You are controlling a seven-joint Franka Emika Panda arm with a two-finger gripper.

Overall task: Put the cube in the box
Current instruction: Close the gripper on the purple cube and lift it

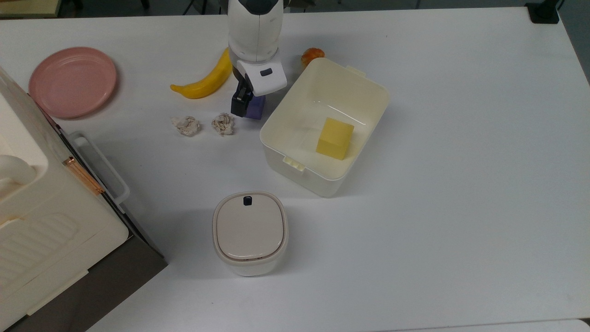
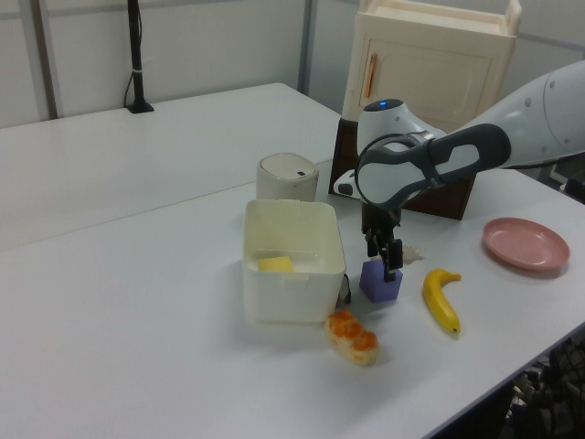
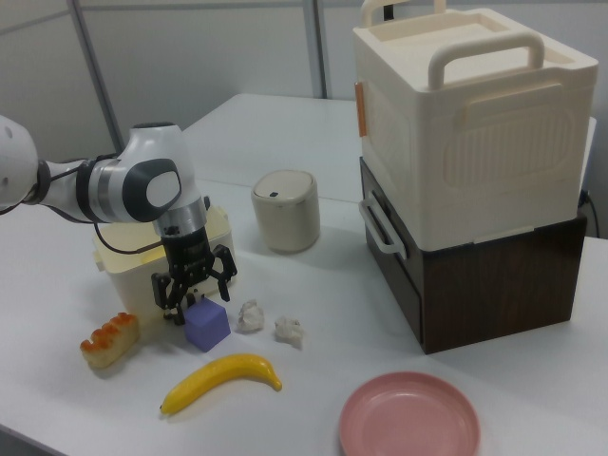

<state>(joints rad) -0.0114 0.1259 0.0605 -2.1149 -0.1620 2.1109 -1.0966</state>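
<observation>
I need to put the cube in the box, so my gripper should take hold of the opposite sides of the blue-purple cube (image 1: 256, 107) next.
The blue-purple cube (image 1: 256, 107) rests on the white table just off the box's left wall in the top view. My gripper (image 1: 248, 99) is low over it and open, one finger on each side of its top and neither pressing on it. The right view shows the fingers (image 3: 167, 291) spread above the cube (image 3: 207, 326). From the left view, the gripper (image 2: 388, 265) reaches down onto the cube (image 2: 381, 283). The box (image 1: 305, 178), a cream-white tub, holds a pale yellow cube (image 1: 335, 138). The box (image 2: 292, 300) stands left of the cube in the left view.
A banana (image 1: 207, 80) and an orange pastry (image 1: 312, 54) lie beside the arm. Two crumpled paper balls (image 1: 186, 125) (image 1: 223, 123) sit left of the cube. A lidded round container (image 1: 250, 233), a pink plate (image 1: 73, 81) and a cream cabinet (image 1: 46, 221) occupy the top view's left half.
</observation>
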